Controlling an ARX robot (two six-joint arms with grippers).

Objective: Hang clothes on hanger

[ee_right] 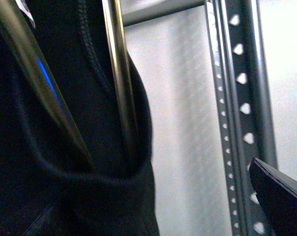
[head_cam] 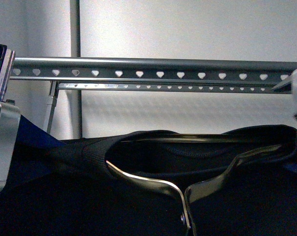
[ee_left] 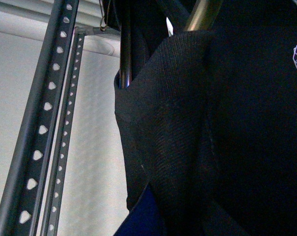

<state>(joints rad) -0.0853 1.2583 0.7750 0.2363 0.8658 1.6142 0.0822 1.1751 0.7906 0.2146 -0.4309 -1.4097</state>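
Observation:
I should next hook the metal hanger over the rail, because the black T-shirt (ee_right: 89, 196) is already on the hanger.
The clothes (head_cam: 89, 206), a black T-shirt, fill the lower front view, collar open towards me. A thin brass-coloured wire hanger (head_cam: 153, 183) sits inside the collar. A grey rail with heart-shaped holes runs across above the shirt without touching it. My left gripper (head_cam: 1, 73) shows at the left edge, shut on the clothes (ee_left: 187, 123); cloth hides its fingers in the left wrist view, where the rail (ee_left: 40, 128) passes beside. My right gripper (ee_right: 187, 211) is open beside the shirt (ee_right: 89, 196); one dark finger (ee_right: 281, 196) shows near the rail (ee_right: 246, 98).
A second, thinner punched rail (head_cam: 163, 87) runs behind the first. A slanted grey leg (head_cam: 51, 110) and a vertical pole (head_cam: 75, 29) stand at the back left against a white wall. The wire hanger's bars (ee_right: 120, 83) cross the right wrist view.

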